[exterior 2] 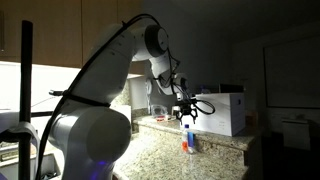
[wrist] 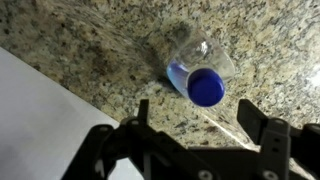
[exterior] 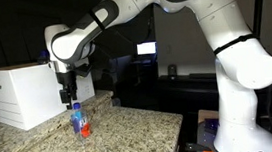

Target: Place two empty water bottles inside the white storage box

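Note:
My gripper should grab the water bottle from above by its blue cap next. Then the bottle's body stays free to go down into the white storage box bottom-first.
One small clear water bottle with a blue cap, a blue label and a red-orange bottom stands upright on the granite counter; it also shows in an exterior view. In the wrist view I look down on its blue cap. My gripper hangs just above the bottle, open and empty, with its fingers apart. The white storage box with its dark hand-hole stands right beside the gripper and also shows in the other views. A second bottle with a blue cap is in view at the top of the white box.
The granite counter runs toward the robot base. Its front edge shows in an exterior view. A lit monitor glows in the dark background.

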You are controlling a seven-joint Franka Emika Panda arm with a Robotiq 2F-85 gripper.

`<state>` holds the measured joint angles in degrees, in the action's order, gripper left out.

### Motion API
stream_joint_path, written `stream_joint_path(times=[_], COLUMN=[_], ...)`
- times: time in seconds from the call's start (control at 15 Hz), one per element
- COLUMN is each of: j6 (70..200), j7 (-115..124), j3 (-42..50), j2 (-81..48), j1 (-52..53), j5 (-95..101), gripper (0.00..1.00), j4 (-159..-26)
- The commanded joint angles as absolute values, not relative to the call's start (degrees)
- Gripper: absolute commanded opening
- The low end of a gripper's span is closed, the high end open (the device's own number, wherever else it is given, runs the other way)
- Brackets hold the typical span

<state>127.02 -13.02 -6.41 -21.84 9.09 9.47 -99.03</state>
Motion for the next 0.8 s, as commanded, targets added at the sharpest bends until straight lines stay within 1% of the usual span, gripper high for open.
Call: stream_joint_path(times=[0.0, 0.07, 0.13, 0.2, 0.6, 0.73], j6=[124.9, 124.5, 124.1, 123.8, 123.2, 123.3], j7=[-12.3, -12.3, -12.3, -12.3, -12.5, -12.6], j3=[-6.8, -6.8, -6.7, -6.7, -6.8, -6.9], j2=[-20.1, -20.2, -20.3, -20.3, -20.3, -20.3], j1=[8.3, 8.2, 8.2, 8.1, 8.1, 8.2], j5=[8.3, 8.2, 8.2, 8.2, 8.5, 8.5], gripper=[1.0, 0.75, 0.75, 0.73, 0.32, 0.2], j4=[-101.0, -101.0, -101.0, -101.0, -101.1, -101.2])
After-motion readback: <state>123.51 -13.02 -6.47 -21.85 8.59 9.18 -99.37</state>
